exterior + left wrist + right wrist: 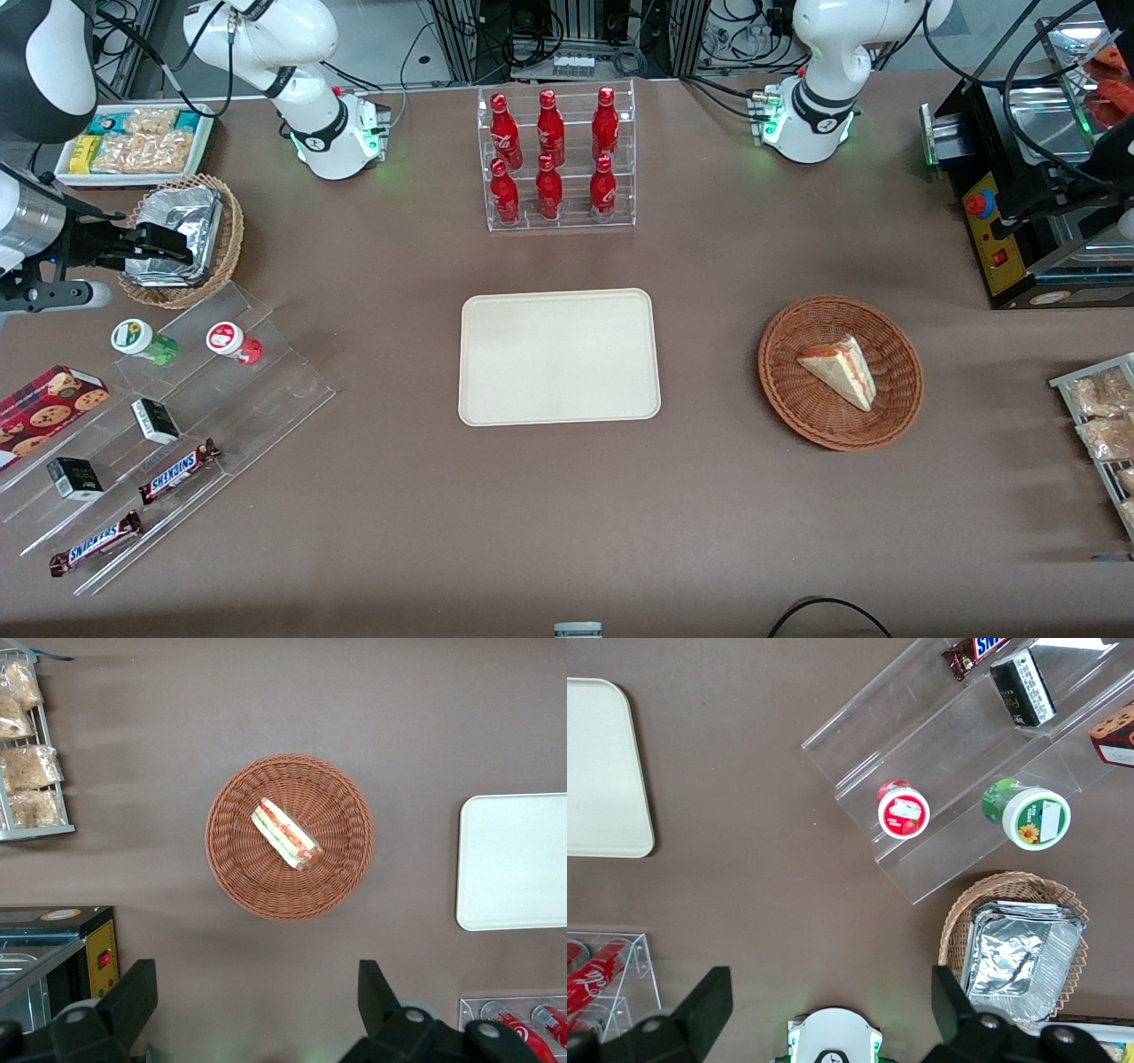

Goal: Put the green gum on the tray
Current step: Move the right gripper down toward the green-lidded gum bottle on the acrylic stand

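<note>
My right gripper grabs the green gum by its round body (155, 346) next. Then the green gum goes onto the tray (559, 356).
The green gum (142, 340) is a green canister with a white lid. It lies on the top step of a clear acrylic stand (266, 390), beside a red canister (233, 342). It also shows in the right wrist view (1028, 813). The cream tray (558, 356) lies flat at the table's middle and holds nothing; its corner shows in the right wrist view (602, 771). My right gripper (173, 246) is open and empty. It hangs high over the foil-filled wicker basket, farther from the front camera than the gum, and its fingers (709, 1005) are spread wide.
The wicker basket with the crumpled foil tray (182, 235) stands next to the stand. Snickers bars (177, 471) and small black boxes (155, 420) lie on the lower steps, and a cookie box (49, 403) lies on the top step with the green gum. A rack of red bottles (556, 159) and a basket with a sandwich (840, 372) flank the tray.
</note>
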Controlling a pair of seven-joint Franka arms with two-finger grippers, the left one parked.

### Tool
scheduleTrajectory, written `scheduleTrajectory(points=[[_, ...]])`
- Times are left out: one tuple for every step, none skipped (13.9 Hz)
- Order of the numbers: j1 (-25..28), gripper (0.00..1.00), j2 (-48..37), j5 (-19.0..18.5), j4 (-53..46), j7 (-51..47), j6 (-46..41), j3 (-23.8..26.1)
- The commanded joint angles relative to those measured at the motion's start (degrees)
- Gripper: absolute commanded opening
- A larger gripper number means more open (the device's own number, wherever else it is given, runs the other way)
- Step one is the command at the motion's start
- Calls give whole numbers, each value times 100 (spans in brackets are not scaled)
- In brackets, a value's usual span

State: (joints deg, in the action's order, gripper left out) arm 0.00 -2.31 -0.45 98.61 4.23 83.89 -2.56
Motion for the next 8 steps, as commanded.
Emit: scheduleTrajectory(points=[[44, 100, 46, -122, -123, -107, -110, -17], [44, 100, 55, -131, -114, -107, -83, -17], [44, 100, 72, -166, -106, -115, -75, -17], [44, 100, 90, -201, -97, -107, -66, -17], [26, 100, 90, -201, -62, -98, -57, -26], [17, 100, 90, -201, -27, -37, 21, -26], [-9, 100, 99, -192, 43, 7, 188, -43], [-9, 100, 99, -192, 105, 156, 268, -52]])
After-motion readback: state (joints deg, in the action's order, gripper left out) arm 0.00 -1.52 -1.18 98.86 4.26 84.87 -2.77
